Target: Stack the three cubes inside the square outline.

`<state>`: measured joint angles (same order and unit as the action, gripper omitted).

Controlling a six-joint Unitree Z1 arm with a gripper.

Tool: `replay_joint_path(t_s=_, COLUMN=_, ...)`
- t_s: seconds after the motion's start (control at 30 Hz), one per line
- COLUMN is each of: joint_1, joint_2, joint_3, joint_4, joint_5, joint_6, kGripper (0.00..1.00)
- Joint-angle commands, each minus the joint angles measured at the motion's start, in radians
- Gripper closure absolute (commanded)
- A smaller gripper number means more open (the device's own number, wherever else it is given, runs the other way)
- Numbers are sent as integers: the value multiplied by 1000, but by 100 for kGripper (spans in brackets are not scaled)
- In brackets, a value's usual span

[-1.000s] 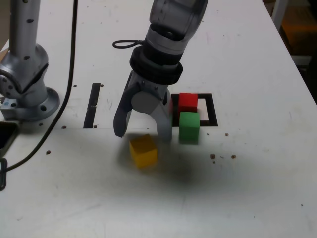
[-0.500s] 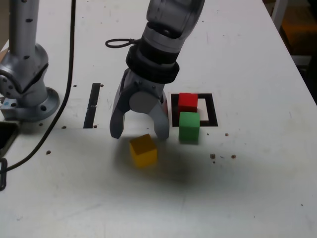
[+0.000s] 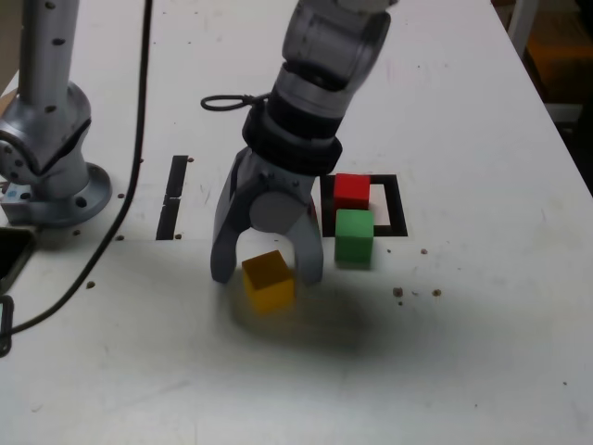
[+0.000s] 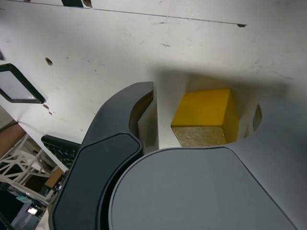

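The yellow cube [image 3: 269,281] should go with the other cubes in the outline, so my gripper should next grab it by two opposite sides.
The yellow cube [image 3: 269,281] lies on the white table, left of the square outline [image 3: 396,206] in the exterior view. My gripper [image 3: 266,274] stands open, its two fingers down on either side of the yellow cube without pinching it. Through the wrist camera, the yellow cube [image 4: 204,108] sits between the dark fingers [image 4: 139,96] with a gap showing on the side that is visible. The red cube [image 3: 351,191] rests inside the outline. The green cube [image 3: 354,236] sits just in front of it, over the outline's near tape edge.
The arm's grey base [image 3: 51,158] stands at the exterior view's left, with a black cable [image 3: 130,176] running past it. Short black tape strips [image 3: 173,197] lie left of the gripper. A cable loop [image 3: 227,102] sticks out from the arm's left side. Brown specks [image 3: 398,292] dot the table.
The gripper has come forward, from hovering behind the yellow cube to straddling it. The jaws keep the same width. The cubes have not moved.
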<state>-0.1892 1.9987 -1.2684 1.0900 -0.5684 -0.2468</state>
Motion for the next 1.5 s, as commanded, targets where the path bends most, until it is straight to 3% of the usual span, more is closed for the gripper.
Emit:
replay_joint_path(t_s=0.0, joint_1=-3, joint_2=13, joint_3=1, joint_4=-9, joint_5=-6, joint_6=-2, kGripper=24)
replay_joint_path(t_s=0.27, joint_1=-3, joint_2=43, joint_3=6, joint_4=-23, joint_5=-7, joint_6=5, kGripper=28)
replay_joint_path(t_s=0.63, joint_1=-2, joint_2=43, joint_3=3, joint_4=-83, joint_5=25, joint_6=36, kGripper=78)
replay_joint_path(t_s=0.93, joint_1=-3, joint_2=19, joint_3=0, joint_4=-63, joint_5=42, joint_6=34, kGripper=82)
replay_joint_path(t_s=1.03, joint_1=-3, joint_2=-6, joint_3=0, joint_4=-37, joint_5=75, joint_6=4, kGripper=82)
replay_joint_path(t_s=1.47, joint_1=-3, joint_2=-130, joint_3=-73, joint_4=176, joint_5=294, joint_6=-209, kGripper=82)
